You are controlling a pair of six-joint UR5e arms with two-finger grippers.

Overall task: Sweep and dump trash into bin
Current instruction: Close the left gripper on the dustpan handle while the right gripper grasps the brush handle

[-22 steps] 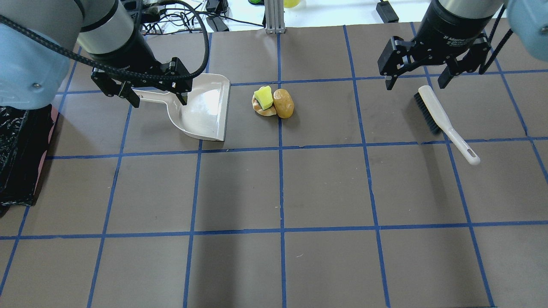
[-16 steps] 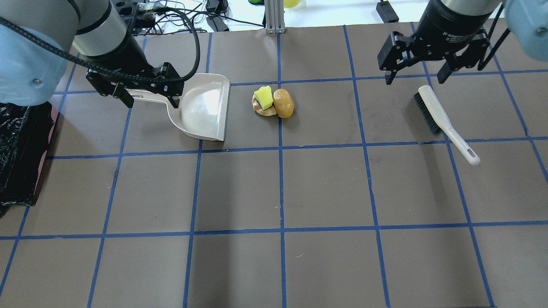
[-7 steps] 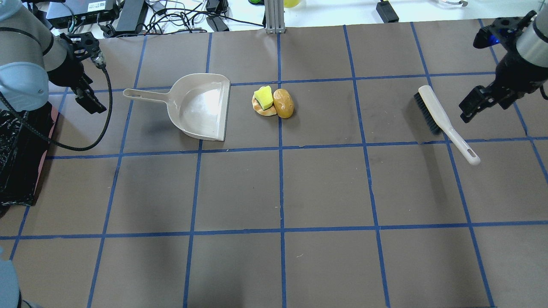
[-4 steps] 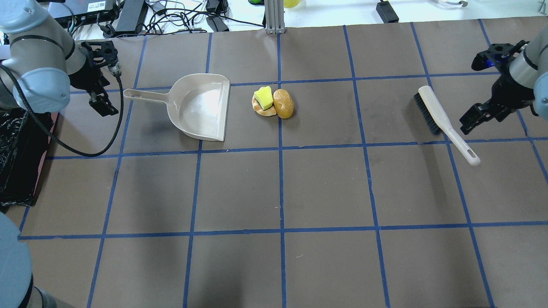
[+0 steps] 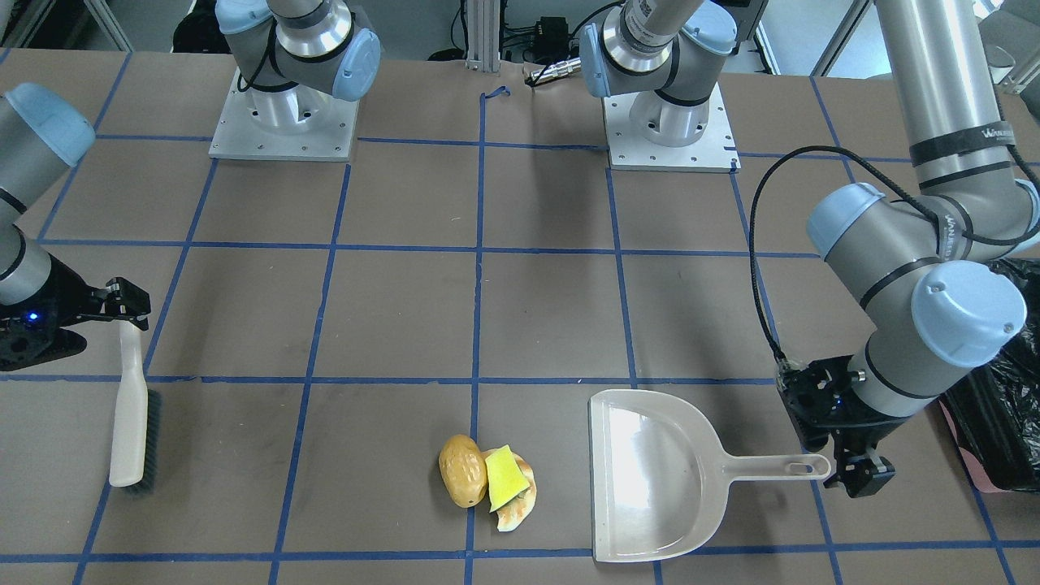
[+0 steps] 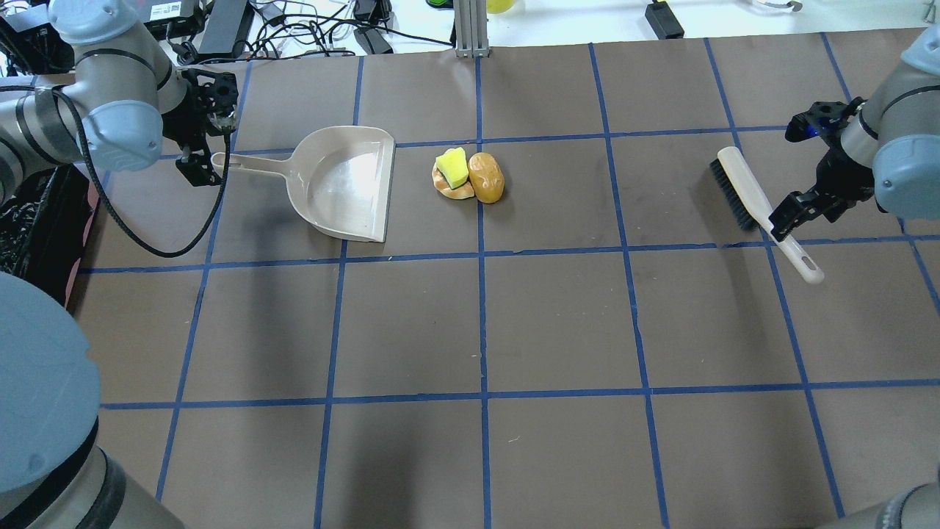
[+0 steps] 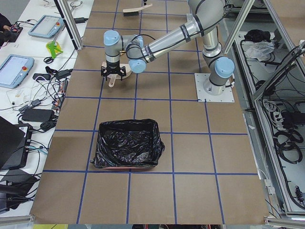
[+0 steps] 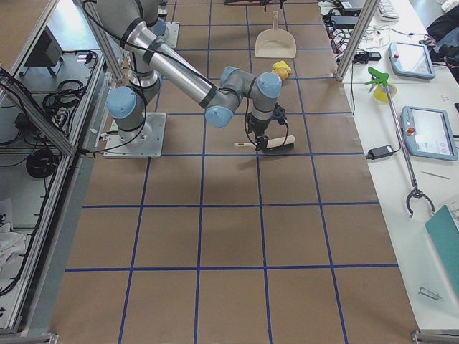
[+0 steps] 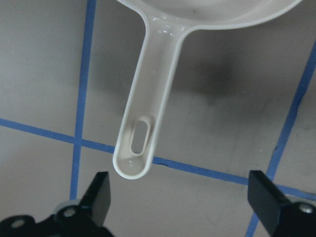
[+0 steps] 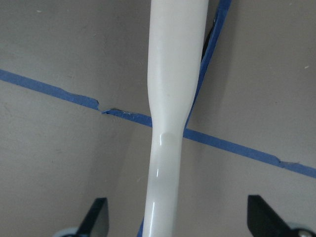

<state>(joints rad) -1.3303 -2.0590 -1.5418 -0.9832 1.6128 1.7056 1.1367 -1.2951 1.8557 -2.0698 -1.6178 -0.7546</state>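
The brush handle runs deeper than my open fingers, so it is too early to close on it. My right gripper lowers first, and closing comes next.
The trash point(image 6: 466, 176) is a small pile of a brown potato point(image 6: 486, 177), a yellow sponge point(image 6: 452, 167) and a tan bread scrap point(image 6: 449, 189), mid-table; it also shows in the front view point(image 5: 487, 481). The beige dustpan point(image 6: 345, 184) lies left of it, mouth toward the pile. My left gripper point(image 9: 178, 183) is open, its jaws either side of the dustpan handle's end point(image 9: 136, 158). The brush point(image 6: 753, 202) lies at the right. My right gripper point(image 10: 180, 217) is open and still above the brush handle point(image 10: 170, 98). The black-lined bin point(image 7: 127, 143) stands beyond the dustpan, at the table's left end.
Brown table with a blue tape grid. The bin shows at the overhead view's left edge point(image 6: 29, 242). Cables and power supplies point(image 6: 294, 29) lie past the far edge, beside an aluminium post point(image 6: 470, 29). The arm bases point(image 5: 280, 122) stand at the robot's side.
Both arms swung outward from above the tools and came back in low from the sides. The left gripper reached the dustpan handle's end, the right a spot just above the brush handle. Nothing on the table moved.
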